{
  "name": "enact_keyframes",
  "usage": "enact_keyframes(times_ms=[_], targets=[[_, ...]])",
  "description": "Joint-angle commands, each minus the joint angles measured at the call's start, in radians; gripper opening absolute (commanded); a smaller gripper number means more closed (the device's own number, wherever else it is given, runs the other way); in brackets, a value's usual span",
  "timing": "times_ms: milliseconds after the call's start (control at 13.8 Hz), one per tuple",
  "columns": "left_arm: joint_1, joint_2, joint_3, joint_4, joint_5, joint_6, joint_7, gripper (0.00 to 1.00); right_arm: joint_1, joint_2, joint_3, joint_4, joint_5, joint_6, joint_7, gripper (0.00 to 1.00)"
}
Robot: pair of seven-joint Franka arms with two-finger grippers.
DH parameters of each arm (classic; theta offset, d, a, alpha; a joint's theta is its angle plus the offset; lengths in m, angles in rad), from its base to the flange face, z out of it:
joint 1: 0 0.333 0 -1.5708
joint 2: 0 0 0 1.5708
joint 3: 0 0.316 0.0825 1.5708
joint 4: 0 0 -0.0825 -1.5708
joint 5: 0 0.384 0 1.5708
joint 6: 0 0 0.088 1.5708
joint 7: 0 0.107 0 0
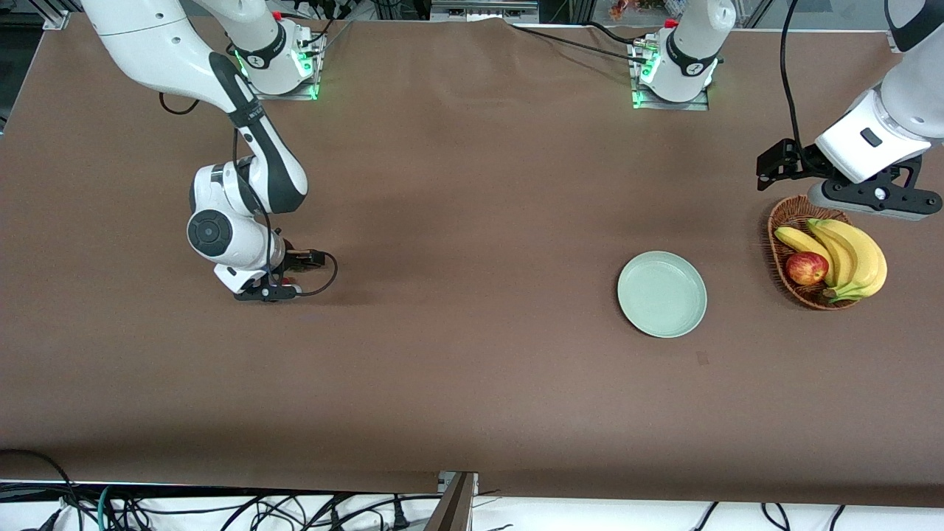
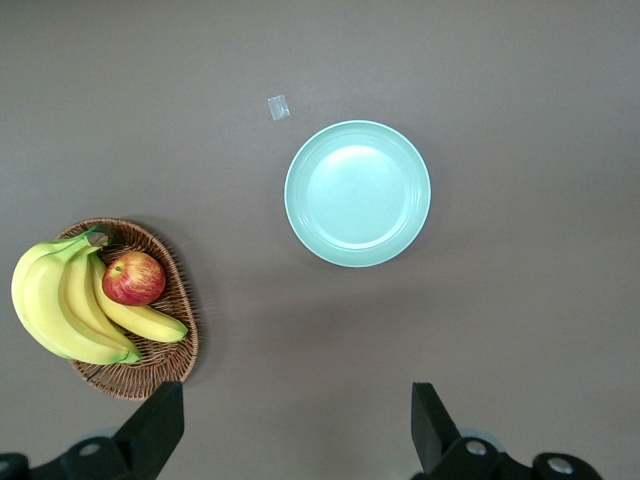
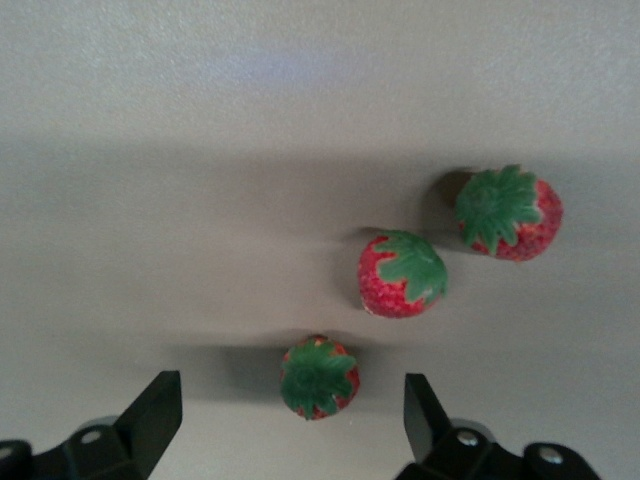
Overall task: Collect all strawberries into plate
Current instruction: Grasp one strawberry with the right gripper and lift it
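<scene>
My right gripper is ready to close on the strawberry now, since its fingers stand low on either side of the strawberry in the right wrist view.
Three small red strawberries with green tops lie on the brown table in the right wrist view. One strawberry (image 3: 318, 378) sits between the open fingers of my right gripper (image 3: 290, 428). The other two strawberries (image 3: 402, 274) (image 3: 508, 213) lie a little apart beside it. In the front view my right gripper (image 1: 267, 290) is low over the table at the right arm's end and hides the berries. The empty mint-green plate (image 1: 661, 294) lies toward the left arm's end and shows in the left wrist view (image 2: 357, 193). My left gripper (image 2: 297, 432) is open and empty, high over the table beside the basket.
A wicker basket (image 1: 790, 213) with bananas (image 1: 848, 254) and a red-yellow apple (image 1: 806, 268) stands beside the plate at the left arm's end. It shows in the left wrist view (image 2: 150, 372). A small pale scrap (image 2: 279, 107) lies near the plate.
</scene>
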Motion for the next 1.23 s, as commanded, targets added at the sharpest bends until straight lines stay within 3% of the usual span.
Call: enact_keyframes(times_ms=[0, 144, 217, 506, 722, 867, 1156], targets=[[0.000, 0.017, -0.001, 0.034, 0.001, -0.017, 0.018, 1.00, -0.007, -0.032, 0.000, -0.042, -0.002, 0.024, -0.013, 0.81], [0.000, 0.017, -0.001, 0.034, 0.001, -0.017, 0.018, 1.00, -0.007, -0.030, 0.000, -0.040, -0.002, 0.023, -0.013, 0.42], [0.000, 0.017, -0.001, 0.034, 0.001, -0.015, 0.018, 1.00, -0.008, -0.029, 0.000, -0.040, -0.002, 0.023, -0.013, 0.32], [0.000, 0.017, -0.001, 0.034, 0.001, -0.015, 0.018, 1.00, -0.014, -0.023, 0.000, -0.039, 0.000, 0.020, -0.026, 0.10], [0.000, 0.017, -0.001, 0.034, 0.001, -0.015, 0.018, 1.00, -0.008, -0.055, 0.012, 0.010, 0.004, -0.015, -0.022, 0.10], [0.000, 0.017, -0.001, 0.034, 0.001, -0.015, 0.018, 1.00, 0.016, -0.056, 0.057, 0.102, 0.010, -0.126, 0.036, 0.10], [0.001, 0.017, -0.001, 0.033, 0.001, -0.017, 0.018, 1.00, 0.158, -0.026, 0.109, 0.219, 0.012, -0.166, 0.410, 0.10]])
